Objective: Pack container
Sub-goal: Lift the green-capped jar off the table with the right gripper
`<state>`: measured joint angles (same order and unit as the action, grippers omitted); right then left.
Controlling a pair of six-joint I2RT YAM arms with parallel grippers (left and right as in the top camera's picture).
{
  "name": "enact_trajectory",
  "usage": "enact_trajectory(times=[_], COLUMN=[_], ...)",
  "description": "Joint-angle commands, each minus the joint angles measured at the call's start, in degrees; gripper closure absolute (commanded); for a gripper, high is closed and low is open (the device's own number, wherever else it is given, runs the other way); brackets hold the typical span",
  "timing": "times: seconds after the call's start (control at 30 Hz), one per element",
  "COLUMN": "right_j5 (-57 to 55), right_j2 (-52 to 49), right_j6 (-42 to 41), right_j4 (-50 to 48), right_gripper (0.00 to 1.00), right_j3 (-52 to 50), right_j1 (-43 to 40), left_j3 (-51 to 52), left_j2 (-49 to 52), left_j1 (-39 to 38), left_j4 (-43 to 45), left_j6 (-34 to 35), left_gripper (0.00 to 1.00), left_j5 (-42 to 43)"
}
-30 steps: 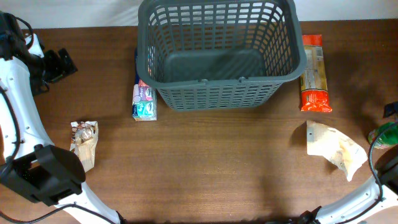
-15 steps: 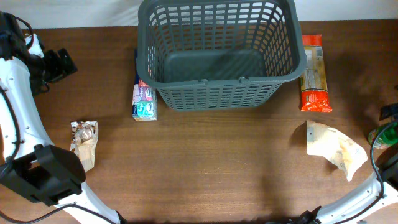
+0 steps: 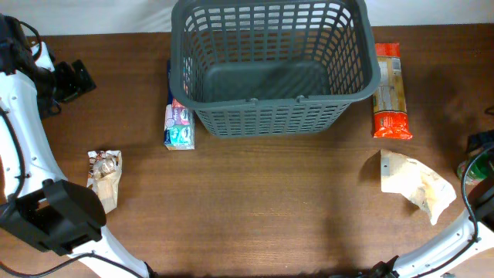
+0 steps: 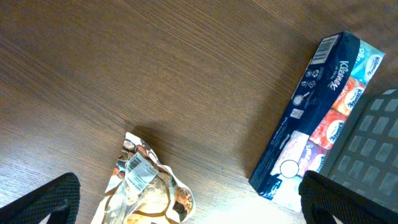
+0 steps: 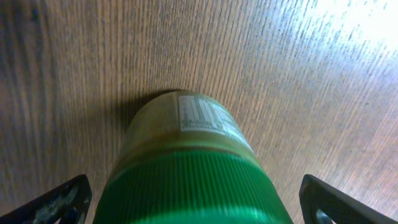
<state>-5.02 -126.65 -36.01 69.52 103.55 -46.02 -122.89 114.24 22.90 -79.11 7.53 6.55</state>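
Next, my right gripper grabs across the opposite sides of the green-lidded jar (image 3: 480, 166) to set it upright in the container (image 3: 270, 69). This keeps the lid uppermost.
The container (image 3: 270, 69), a large dark grey slotted basket, stands at the back middle of the table with nothing in it. My left gripper (image 4: 189, 200) hangs open high above a crumpled snack bag (image 4: 149, 193), holding nothing. In the overhead view that arm's black end (image 3: 58, 216) is at the left back, behind the snack bag (image 3: 104, 177). My right gripper (image 5: 196, 202) is open, with one finger on each side of a green-lidded jar (image 5: 186, 162) and a gap to each. The jar (image 3: 480, 166) sits at the table's right edge.
A blue tissue pack (image 3: 179, 123) lies against the basket's left wall, also in the left wrist view (image 4: 311, 118). An orange pasta packet (image 3: 390, 89) lies right of the basket. A pale pouch (image 3: 417, 185) lies left of the jar.
The right gripper has moved down over the green jar. The left arm and all objects are unchanged.
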Motion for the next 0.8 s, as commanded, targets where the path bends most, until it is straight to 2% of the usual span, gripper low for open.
enact_trajectory(times=[0.0,0.63,0.77], right_j5=[0.1,0.1,1.0], right_j2=[-0.9,-2.4,-2.4], right_j6=[-0.5,-0.2,3.5], right_j4=[-0.5,-2.1,-3.7], right_gripper=[0.01,0.01,0.01], right_j3=[0.6,0.5,0.5], right_j1=[0.2,0.2,0.2], left_j3=[-0.2,-0.2,-0.2], left_j2=[0.6,0.6,0.6], left_j1=[0.0,0.0,0.0], left_j4=[0.0,0.0,0.0], left_j6=[-0.9,-0.9,-0.9], left_gripper=[0.01,0.01,0.01], left_j5=[-0.6,-0.6,-0.6])
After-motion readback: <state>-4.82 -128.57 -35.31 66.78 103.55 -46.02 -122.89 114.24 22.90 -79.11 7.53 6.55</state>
